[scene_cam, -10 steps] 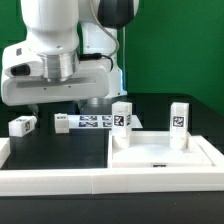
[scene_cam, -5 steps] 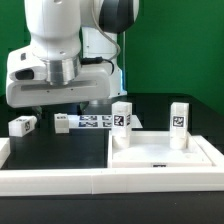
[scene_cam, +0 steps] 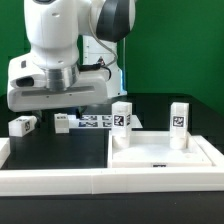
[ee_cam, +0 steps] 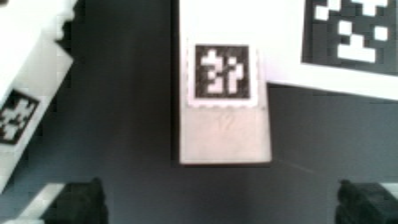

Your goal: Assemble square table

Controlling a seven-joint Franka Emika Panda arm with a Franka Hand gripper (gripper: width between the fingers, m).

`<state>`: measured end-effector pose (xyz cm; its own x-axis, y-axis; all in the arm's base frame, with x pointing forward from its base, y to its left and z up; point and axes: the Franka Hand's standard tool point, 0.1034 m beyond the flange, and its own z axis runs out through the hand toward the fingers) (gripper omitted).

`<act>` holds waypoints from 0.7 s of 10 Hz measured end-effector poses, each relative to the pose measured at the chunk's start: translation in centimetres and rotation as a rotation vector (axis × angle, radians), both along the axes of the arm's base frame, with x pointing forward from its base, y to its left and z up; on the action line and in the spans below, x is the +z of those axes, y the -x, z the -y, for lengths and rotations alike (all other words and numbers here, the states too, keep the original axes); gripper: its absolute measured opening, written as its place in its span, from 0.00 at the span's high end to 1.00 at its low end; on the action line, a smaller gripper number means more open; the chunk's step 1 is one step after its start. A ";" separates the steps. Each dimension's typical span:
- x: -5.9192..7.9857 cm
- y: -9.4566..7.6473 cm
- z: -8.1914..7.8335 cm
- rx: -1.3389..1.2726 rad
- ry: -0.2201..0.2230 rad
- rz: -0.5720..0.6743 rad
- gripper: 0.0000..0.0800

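Note:
The gripper's fingers stop short of the tagged leg and would miss it if they closed now, so the gripper needs to move about 3 cm down and about 2 cm toward the leg before it closes.
The white square tabletop point(scene_cam: 165, 157) lies rim-up at the exterior view's right. Two white legs point(scene_cam: 122, 117) point(scene_cam: 179, 118) stand upright on it, their tags facing the camera. A third leg point(scene_cam: 21, 125) lies on the black table at the left. A fourth leg point(scene_cam: 62, 122) point(ee_cam: 226, 105) lies beside the marker board point(scene_cam: 95, 122). My gripper point(ee_cam: 224, 203) hangs over this fourth leg, open and empty. Both dark fingertips point(ee_cam: 80, 200) show apart at the frame's edge, with the leg just beyond them. The arm's white body shows above the dark fingers in the exterior view.
A long white L-shaped border wall point(scene_cam: 55, 182) runs along the front of the black table. In the wrist view a corner of the marker board point(ee_cam: 347, 40) and another tagged white piece point(ee_cam: 27, 95) flank the leg. A green backdrop stands behind.
The arm has shifted slightly toward the exterior view's right and a little lower. The jaws stay open, and no part has moved.

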<state>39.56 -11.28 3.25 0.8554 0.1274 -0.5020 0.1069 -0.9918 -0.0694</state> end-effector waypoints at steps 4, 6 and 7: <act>-1.0 0.3 0.2 0.022 0.010 -0.117 0.19; -1.4 0.9 0.7 0.053 0.046 -0.273 0.19; -1.7 0.9 0.8 0.074 0.061 -0.325 0.19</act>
